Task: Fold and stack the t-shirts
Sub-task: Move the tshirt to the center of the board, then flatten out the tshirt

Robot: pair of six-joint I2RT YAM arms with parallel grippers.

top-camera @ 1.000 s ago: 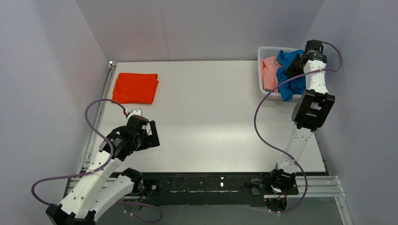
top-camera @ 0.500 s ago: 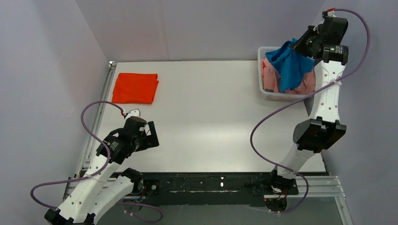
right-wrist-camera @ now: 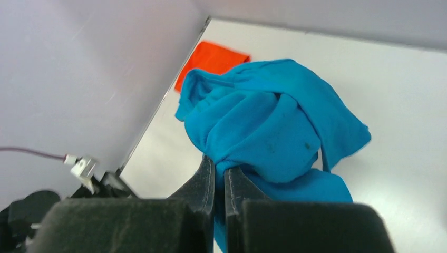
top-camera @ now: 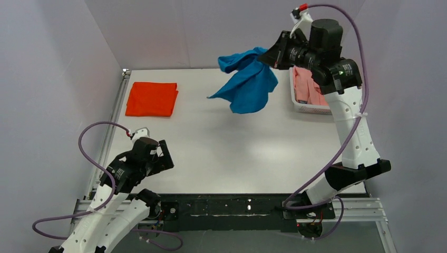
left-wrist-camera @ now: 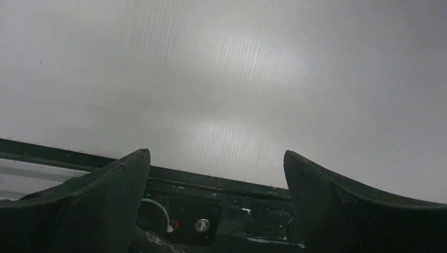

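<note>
My left gripper should grab the blue t-shirt by a loose outer edge (top-camera: 214, 96), away from my right gripper, to stretch it for folding.
My right gripper (top-camera: 270, 57) is shut on a blue t-shirt (top-camera: 246, 81) and holds it high in the air over the back middle of the table; the shirt hangs crumpled below the jaws, as the right wrist view shows (right-wrist-camera: 269, 129). A folded orange t-shirt (top-camera: 152, 98) lies flat at the back left and also shows in the right wrist view (right-wrist-camera: 212, 60). A pink t-shirt (top-camera: 308, 87) lies in the white basket (top-camera: 303, 107) at the back right. My left gripper (top-camera: 164, 157) is open and empty, low over the table's front left.
Grey walls close in the table on the left, back and right. The black rail (top-camera: 237, 203) with the arm bases runs along the near edge. A purple cable (top-camera: 92, 132) loops beside the left arm.
My right arm has lifted the blue t-shirt out of the basket and swung it left and up over the table. The left arm has drawn back slightly toward the near edge.
</note>
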